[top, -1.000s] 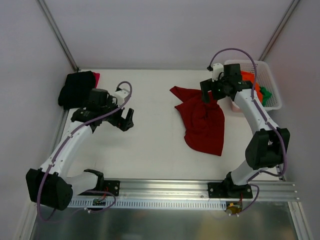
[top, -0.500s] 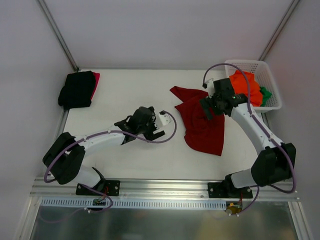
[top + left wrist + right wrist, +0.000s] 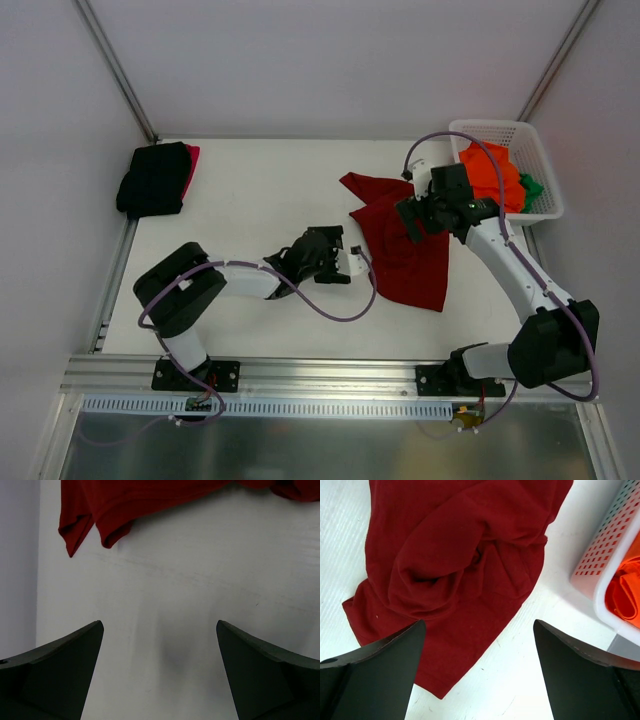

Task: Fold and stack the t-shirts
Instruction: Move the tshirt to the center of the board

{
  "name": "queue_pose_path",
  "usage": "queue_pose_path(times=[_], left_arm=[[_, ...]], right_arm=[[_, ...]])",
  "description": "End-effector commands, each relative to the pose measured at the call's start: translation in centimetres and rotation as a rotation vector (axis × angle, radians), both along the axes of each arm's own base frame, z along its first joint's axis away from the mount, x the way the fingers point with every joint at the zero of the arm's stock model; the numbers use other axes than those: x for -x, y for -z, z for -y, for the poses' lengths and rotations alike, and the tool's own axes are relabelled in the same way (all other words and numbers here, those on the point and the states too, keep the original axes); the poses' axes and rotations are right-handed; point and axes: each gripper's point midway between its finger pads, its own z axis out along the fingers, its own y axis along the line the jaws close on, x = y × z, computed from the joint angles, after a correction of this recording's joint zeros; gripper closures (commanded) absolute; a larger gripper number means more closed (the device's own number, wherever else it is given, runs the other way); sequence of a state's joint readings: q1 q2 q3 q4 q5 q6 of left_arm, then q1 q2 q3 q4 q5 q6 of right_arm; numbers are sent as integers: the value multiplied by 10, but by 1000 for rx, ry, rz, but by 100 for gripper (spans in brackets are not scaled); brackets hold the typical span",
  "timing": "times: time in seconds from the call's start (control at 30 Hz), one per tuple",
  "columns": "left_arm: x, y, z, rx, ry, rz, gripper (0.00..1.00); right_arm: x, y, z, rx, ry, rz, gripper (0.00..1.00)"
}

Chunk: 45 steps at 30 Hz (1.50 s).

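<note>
My left gripper grabs the dark red t-shirt [image 3: 405,250] by the hem nearest it next, because the shirt lies right of the board's center and needs to be pulled over.
A dark red t-shirt [image 3: 405,250] lies crumpled on the white table, right of centre. My right gripper [image 3: 425,215] hovers over the shirt's upper right part, open and holding nothing. In the right wrist view that gripper [image 3: 479,625] stands above the edge of the dark red shirt [image 3: 455,565]. My left gripper [image 3: 332,260] is low over the table just left of the shirt, open and empty. In its own view the left gripper [image 3: 159,630] has bare table between the fingers, and the shirt's hem [image 3: 115,510] lies ahead. A folded black t-shirt [image 3: 153,178] rests on a bright red one [image 3: 192,158] at the back left.
A white lattice basket [image 3: 505,128] stands at the back right, with an orange shirt [image 3: 490,175] and a green one [image 3: 531,187] in it. Its wall [image 3: 600,555] shows close to the right gripper. Pale walls enclose the table, and a metal rail runs along the near edge.
The left arm swung from beside the black stack across the table to the dark red shirt's left edge. The right gripper moved a little toward the front over the shirt.
</note>
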<state>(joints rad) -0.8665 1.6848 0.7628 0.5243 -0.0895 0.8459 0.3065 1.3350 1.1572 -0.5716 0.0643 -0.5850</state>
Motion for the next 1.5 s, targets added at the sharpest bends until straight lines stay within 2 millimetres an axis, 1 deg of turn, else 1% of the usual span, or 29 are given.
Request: queue_pose_path(times=[0.0, 0.1, 0.13, 0.2, 0.27, 0.3, 0.33, 0.4, 0.43, 0.5, 0.53, 0.57, 0.6, 0.63, 0.67, 0.77, 0.9, 0.93, 0.97, 1.0, 1.07, 1.1, 1.13, 1.2, 1.23, 1.3, 1.33, 1.4, 1.47], left_arm=[[-4, -12, 31, 51, 75, 125, 2], [-8, -9, 47, 45, 104, 170, 2], [-10, 3, 50, 27, 111, 161, 1], [-16, 3, 61, 27, 125, 169, 1], [-19, 12, 69, 23, 131, 161, 1], [-28, 2, 79, 45, 126, 184, 1], [-34, 11, 81, 23, 110, 191, 3], [-56, 7, 94, 18, 84, 263, 5], [-65, 5, 94, 8, 59, 297, 15], [-79, -13, 104, 47, 42, 390, 27], [-81, -7, 104, 41, 41, 399, 31], [-83, -8, 105, 43, 39, 411, 51], [-83, -7, 104, 34, 37, 410, 86], [-83, -11, 103, 43, 32, 410, 87], [-84, -13, 99, 40, 13, 407, 100], [-79, -19, 81, 25, -18, 319, 100], [-70, -43, 46, 37, -95, 219, 100], [-66, -69, 38, 60, -109, 242, 100], [-65, -79, 30, 67, -131, 256, 100], [-63, -108, 15, 97, -172, 295, 100], [-59, -131, -3, 119, -219, 301, 100], [-60, -143, -15, 151, -257, 290, 100], [-56, -171, -29, 199, -286, 309, 100], [-52, -189, -47, 213, -321, 319, 100], [-47, -207, -55, 237, -331, 343, 100], [-43, -215, -66, 218, -360, 353, 100], [-42, -228, -71, 239, -375, 355, 100], [-42, -235, -79, 244, -402, 342, 100], [-42, -241, -90, 250, -423, 317, 100]], right_arm=[[-5, 1, -3, 2, -17, 14, 7], [-4, 1, -3, 0, -18, 18, 7], [-4, -1, -4, -6, -21, 25, 7], [-4, -1, -4, -11, -22, 29, 7], [-4, -2, -5, -15, -22, 36, 7], [-3, -2, -5, -16, -23, 35, 7], [-4, -3, -5, -17, -23, 38, 7], [-4, -3, -5, -16, -20, 40, 7], [-4, -2, -4, -12, -17, 38, 7], [-5, -2, -3, -12, -13, 38, 7], [-4, -2, -3, -13, -12, 40, 7], [-4, -3, -3, -15, -12, 41, 7], [-3, -3, -3, -21, -10, 41, 7], [-3, -4, -4, -23, -12, 42, 7], [-4, -4, -4, -26, -11, 43, 7], [-4, -2, -7, -33, -19, 32, 7], [-3, -1, -9, -47, -24, 22, 8], [-3, -1, -11, -54, -28, 21, 7], [-2, -2, -12, -57, -29, 23, 7], [-2, -2, -11, -58, -27, 23, 8], [-2, -2, -11, -60, -24, 21, 8], [1, -2, -18, -83, -50, 13, 8], [2, -1, -19, -88, -55, 10, 8], [2, -2, -21, -93, -60, 10, 8], [3, -3, -23, -100, -65, 9, 8], [4, -2, -27, -109, -76, -2, 8], [6, 3, -28, -108, -79, -29, 8], [8, 4, -36, -128, -101, -58, 7], [18, 15, -47, -160, -142, -144, 7]])
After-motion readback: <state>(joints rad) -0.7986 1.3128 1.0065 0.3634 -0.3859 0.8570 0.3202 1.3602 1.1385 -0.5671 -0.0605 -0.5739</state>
